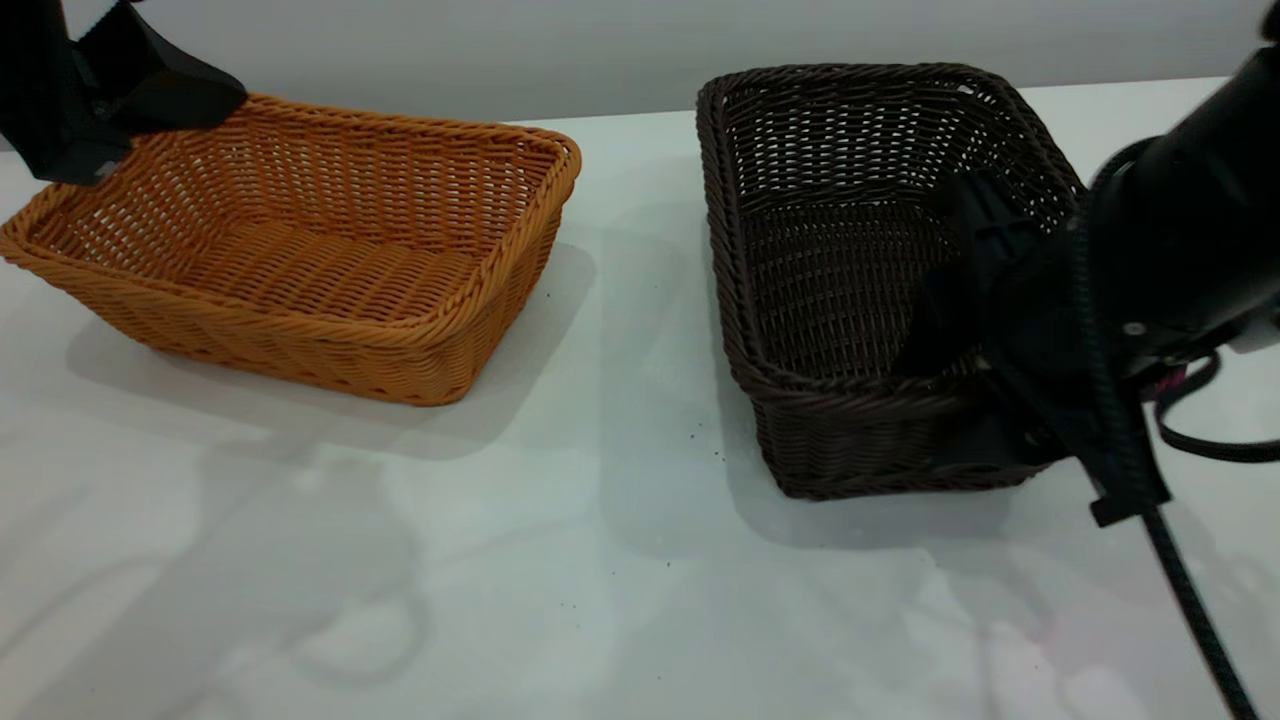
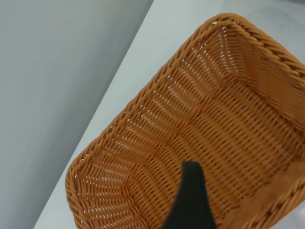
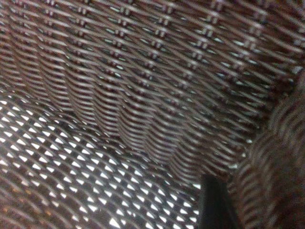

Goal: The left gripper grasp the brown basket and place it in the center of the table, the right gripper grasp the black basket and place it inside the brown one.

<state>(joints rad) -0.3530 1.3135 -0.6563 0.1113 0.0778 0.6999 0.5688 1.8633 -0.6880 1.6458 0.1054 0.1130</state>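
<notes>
My right gripper takes hold of its woven rim [image 1: 894, 390] next, to place the black basket inside the brown basket [image 1: 300, 260].
The brown basket [image 1: 300, 260] sits at the left of the white table [image 1: 620, 560]. My left gripper [image 1: 215, 100] is at its far left corner. In the left wrist view one black finger [image 2: 193, 191] hangs above the brown basket [image 2: 214, 109]; the other finger is hidden. The black basket [image 1: 830, 280] stands at the right. My right gripper [image 1: 965, 385] straddles its near right wall. In the right wrist view one finger [image 3: 214, 205] lies against the dark weave [image 3: 119, 95].
A grey wall runs behind the table. The right arm's black cable [image 1: 1180, 580] trails over the table's front right. Bare tabletop lies between the two baskets and in front of them.
</notes>
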